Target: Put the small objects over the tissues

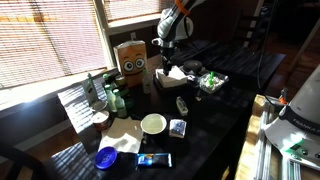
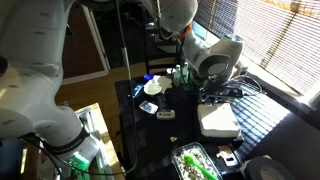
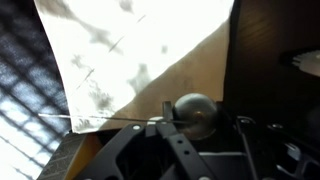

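I should move the ball (image 3: 195, 113) toward the flat middle of the tissues before my gripper releases it. It would drop short at the tissues' near edge if I opened my gripper now.
The tissues (image 3: 140, 50) are a flat white stack that fills the upper part of the wrist view. They also show in both exterior views (image 1: 174, 73) (image 2: 218, 121). My gripper (image 3: 200, 120) hangs just above their near edge, shut on a shiny ball (image 3: 195, 113) with a long thin cord. In both exterior views the gripper (image 1: 166, 52) (image 2: 207, 88) is low over the tissues. Other small objects lie apart on the table: a small dark piece (image 1: 182, 104) and a small packet (image 1: 178, 127).
A white bowl (image 1: 153, 123), a crumpled beige paper sheet (image 1: 124, 135), a blue bowl (image 1: 105, 156) and bottles (image 1: 110, 96) stand nearby. A cardboard box with a face (image 1: 131, 60) is behind them. A tray of small pale pieces with a green utensil in it sits beside the tissues.
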Tool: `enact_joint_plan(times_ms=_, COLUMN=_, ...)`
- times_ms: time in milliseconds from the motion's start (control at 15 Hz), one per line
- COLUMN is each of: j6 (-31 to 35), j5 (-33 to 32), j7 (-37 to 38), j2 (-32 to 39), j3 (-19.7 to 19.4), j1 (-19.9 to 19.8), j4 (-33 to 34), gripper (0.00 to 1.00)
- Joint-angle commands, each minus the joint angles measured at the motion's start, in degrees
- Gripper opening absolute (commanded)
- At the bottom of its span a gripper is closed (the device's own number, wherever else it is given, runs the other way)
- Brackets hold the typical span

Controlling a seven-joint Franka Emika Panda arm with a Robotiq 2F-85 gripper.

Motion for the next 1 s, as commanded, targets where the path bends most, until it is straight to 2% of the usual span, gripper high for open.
enact_joint_plan(times_ms=0, j6=1.9, j5=-3.8, j7=4.4, j2=-2.6, j3=-5.5, j1=3.5, j4=-3.3, gripper=0.21)
enact_joint_plan(times_ms=200, j6=2.6, j5=-6.7, j7=7.8, j2=-0.9, j3=-7.9, j1=5.4, j4=-1.7, gripper=0.21)
enact_joint_plan(times_ms=533, j6=1.6, j5=-8.9, j7=10.4, j2=1.4, j3=-8.2, j1=6.4, j4=0.0, gripper=0.21)
enact_joint_plan(times_ms=933, j6=3.4, j5=-10.0, j7=13.6, j2=3.4, j3=-8.9, j1=6.4, j4=2.0, gripper=0.21)
